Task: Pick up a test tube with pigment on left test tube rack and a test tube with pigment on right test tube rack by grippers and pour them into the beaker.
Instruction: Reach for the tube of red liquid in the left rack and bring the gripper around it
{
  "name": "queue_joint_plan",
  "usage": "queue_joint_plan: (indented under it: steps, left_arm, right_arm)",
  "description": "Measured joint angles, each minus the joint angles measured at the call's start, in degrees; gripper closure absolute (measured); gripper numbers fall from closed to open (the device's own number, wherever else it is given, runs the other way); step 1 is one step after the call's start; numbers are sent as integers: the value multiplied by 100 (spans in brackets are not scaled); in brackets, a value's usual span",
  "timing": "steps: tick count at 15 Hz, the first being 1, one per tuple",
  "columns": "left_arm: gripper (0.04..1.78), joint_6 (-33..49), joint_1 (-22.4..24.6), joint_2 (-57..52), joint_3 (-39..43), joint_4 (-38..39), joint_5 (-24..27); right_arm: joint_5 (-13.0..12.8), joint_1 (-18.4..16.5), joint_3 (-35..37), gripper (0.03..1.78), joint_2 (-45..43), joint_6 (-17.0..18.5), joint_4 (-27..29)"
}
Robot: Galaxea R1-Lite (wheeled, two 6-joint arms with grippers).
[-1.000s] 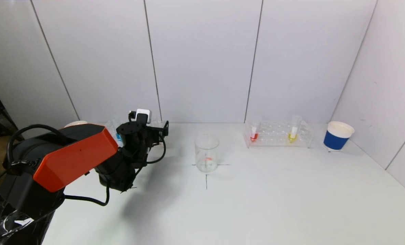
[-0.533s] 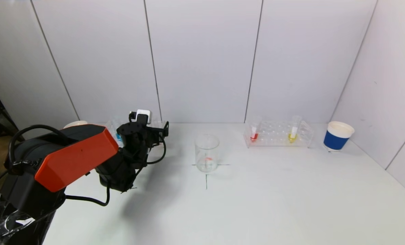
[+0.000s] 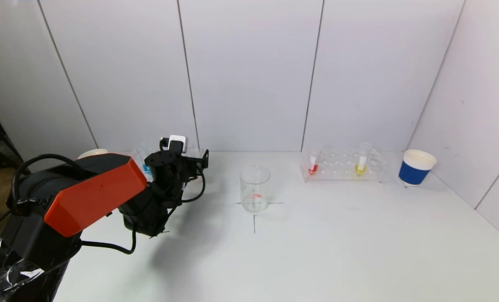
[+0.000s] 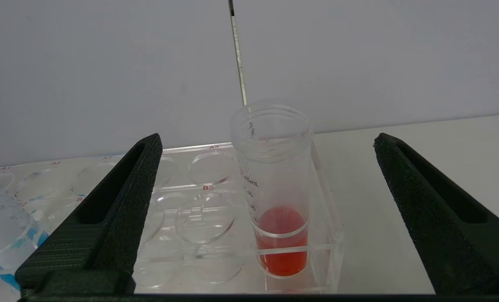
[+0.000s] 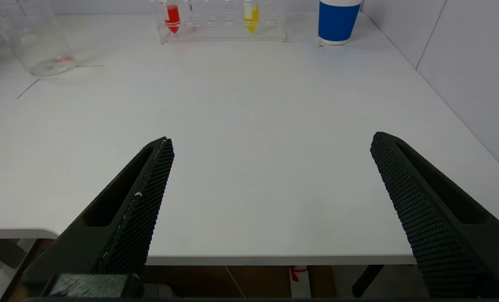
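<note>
In the left wrist view my left gripper's fingers stand beside the red test tube's upper body, and closing now would catch it, so it is time to close.
My left gripper is open at the right end of the left test tube rack. In the left wrist view a clear test tube with red pigment stands upright in the rack's end hole, between the two fingers and touching neither. A tube with blue pigment stands at the rack's other end. The glass beaker sits at mid-table on a cross mark. The right test tube rack holds a red tube and a yellow tube. My right gripper hangs open over the table's front edge.
A blue paper cup stands right of the right rack near the side wall. Another cup's rim shows behind my left arm. White wall panels close the table at the back and right.
My left arm has shifted only very slightly. Its gripper stays open around the red tube, and nothing on the table has moved.
</note>
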State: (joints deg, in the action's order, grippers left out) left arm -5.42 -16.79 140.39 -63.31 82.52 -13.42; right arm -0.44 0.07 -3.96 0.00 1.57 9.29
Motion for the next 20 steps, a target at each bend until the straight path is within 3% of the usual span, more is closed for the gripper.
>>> queue_joint_plan:
  steps: [8, 10, 13, 18, 20]
  left_arm:
    - [6, 0, -2, 38, -67, -16, -5]
    - [13, -2, 0, 51, -80, -27, -2]
    - [43, -2, 0, 57, -85, -29, -2]
    - [130, 0, 0, 60, -87, -29, 2]
    - [137, 2, -2, 60, -87, -27, 2]
  right_arm:
    - [0, 2, 0, 10, 0, -1, 7]
    - [-2, -2, 0, 10, 0, -1, 2]
    - [-2, -2, 0, 10, 0, -1, 0]
    - [-2, 0, 0, 10, 0, -1, 2]
    - [0, 2, 0, 10, 0, 0, 5]
